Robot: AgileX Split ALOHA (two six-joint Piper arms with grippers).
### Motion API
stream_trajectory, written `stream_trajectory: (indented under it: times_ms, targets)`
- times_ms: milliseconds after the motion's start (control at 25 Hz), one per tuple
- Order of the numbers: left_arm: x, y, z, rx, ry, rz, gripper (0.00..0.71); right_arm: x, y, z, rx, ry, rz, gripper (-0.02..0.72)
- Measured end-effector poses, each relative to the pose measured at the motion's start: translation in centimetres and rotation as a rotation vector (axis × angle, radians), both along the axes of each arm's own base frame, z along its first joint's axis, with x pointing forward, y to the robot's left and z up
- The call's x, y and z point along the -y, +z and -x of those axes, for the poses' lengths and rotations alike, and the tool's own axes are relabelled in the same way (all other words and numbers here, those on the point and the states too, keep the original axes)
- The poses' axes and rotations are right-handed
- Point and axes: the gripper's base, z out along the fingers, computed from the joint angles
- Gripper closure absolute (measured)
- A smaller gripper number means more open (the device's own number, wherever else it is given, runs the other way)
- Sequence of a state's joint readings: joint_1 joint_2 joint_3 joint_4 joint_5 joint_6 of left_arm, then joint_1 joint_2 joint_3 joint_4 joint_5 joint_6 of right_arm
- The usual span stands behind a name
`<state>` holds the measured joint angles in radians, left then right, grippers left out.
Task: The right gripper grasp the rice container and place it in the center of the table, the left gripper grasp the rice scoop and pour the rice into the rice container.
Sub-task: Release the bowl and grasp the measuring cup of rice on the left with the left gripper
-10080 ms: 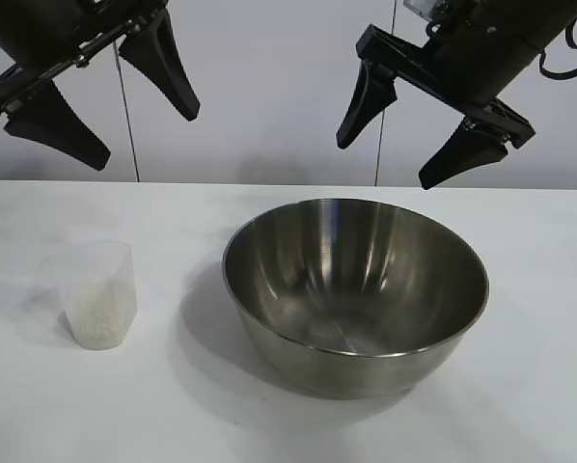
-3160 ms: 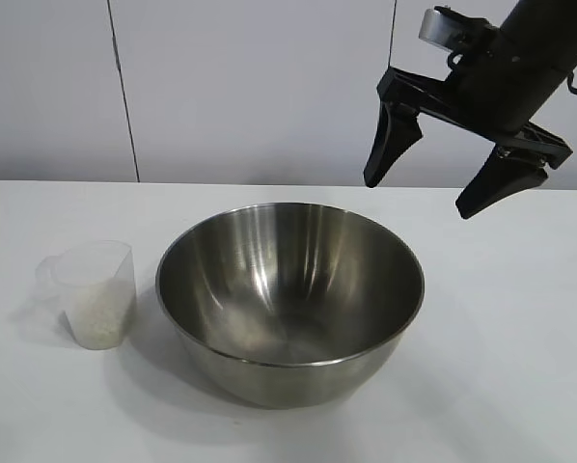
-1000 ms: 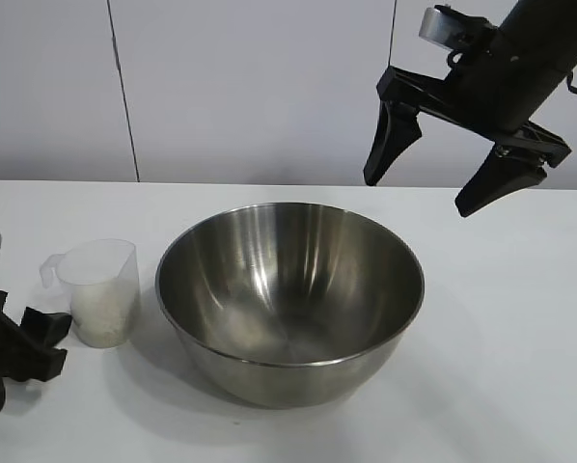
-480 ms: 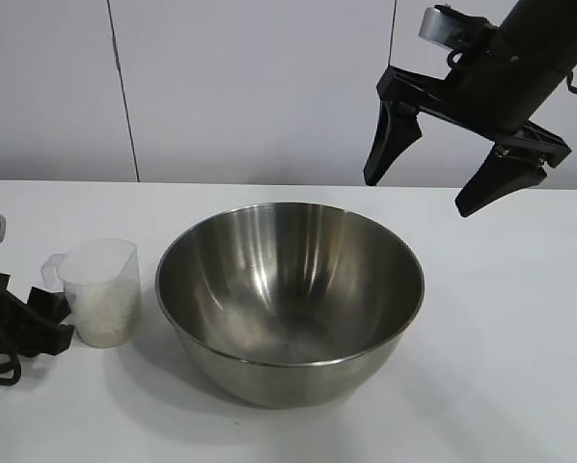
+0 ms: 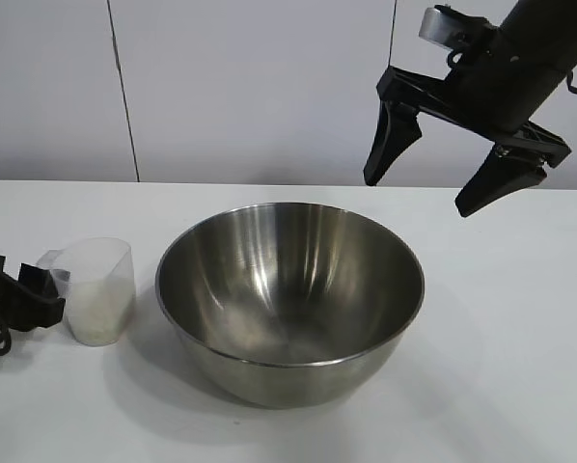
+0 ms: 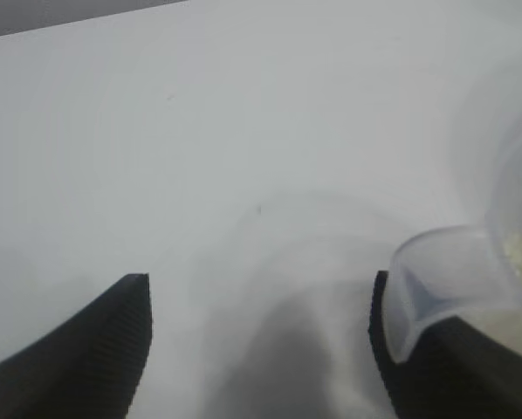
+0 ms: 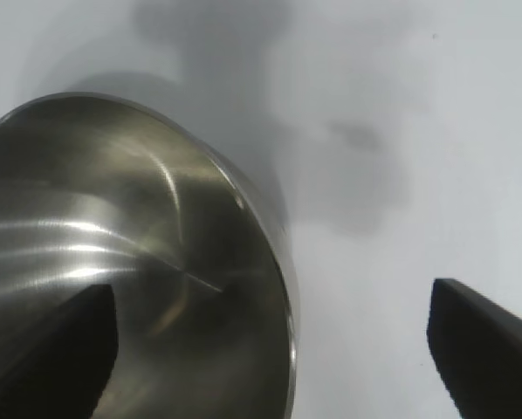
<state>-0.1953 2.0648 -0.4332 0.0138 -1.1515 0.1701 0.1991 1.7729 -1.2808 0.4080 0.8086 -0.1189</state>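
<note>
My left gripper grabs the rice scoop by its clear handle (image 5: 49, 259) next, to pour the rice into the rice container (image 5: 288, 299).
The rice container (image 5: 288, 299), a big shiny steel bowl, stands in the middle of the table (image 5: 520, 328). To its left stands the rice scoop (image 5: 97, 289), a small clear cup with rice (image 5: 96, 313) in its lower half. My left gripper (image 5: 33, 289) sits low at the left edge, right beside the scoop's handle. In the left wrist view the left gripper (image 6: 261, 336) is open, and the scoop's (image 6: 457, 279) clear handle lies over one of its fingers (image 6: 427, 375), not between the two. My right gripper (image 5: 457, 169) hangs open, high above the bowl's right side. The right wrist view looks down on the bowl's rim (image 7: 274, 253).
A pale panelled wall (image 5: 250, 87) closes off the back of the table. Bare white tabletop lies to the right of the bowl and in front of it.
The left gripper has come down from high above the table to the scoop's handle. The scoop has shifted slightly left. The right gripper has hardly moved, but the bowl has slid to the left.
</note>
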Motion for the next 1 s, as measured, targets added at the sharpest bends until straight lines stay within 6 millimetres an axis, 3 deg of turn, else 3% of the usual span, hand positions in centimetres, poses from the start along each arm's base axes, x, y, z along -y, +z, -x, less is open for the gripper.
stream_trajectory:
  times_ms: [160,400,480,1000]
  targets:
    - [0.11,0.83,-0.13,0.029,-0.010,0.005,0.236,0.00,0.00,0.00,0.000,0.000,0.000,0.042]
    - [0.35,0.89,-0.13,0.032,-0.038,0.006,0.485,0.00,0.00,0.00,0.000,0.000,0.000,0.042]
    - [0.42,0.92,-0.20,0.034,-0.045,0.006,0.535,0.00,0.00,0.01,-0.001,0.000,0.000,0.042]
    - [0.43,0.92,-0.19,0.034,-0.045,0.007,0.569,-0.01,-0.04,0.15,-0.016,0.006,0.000,0.042]
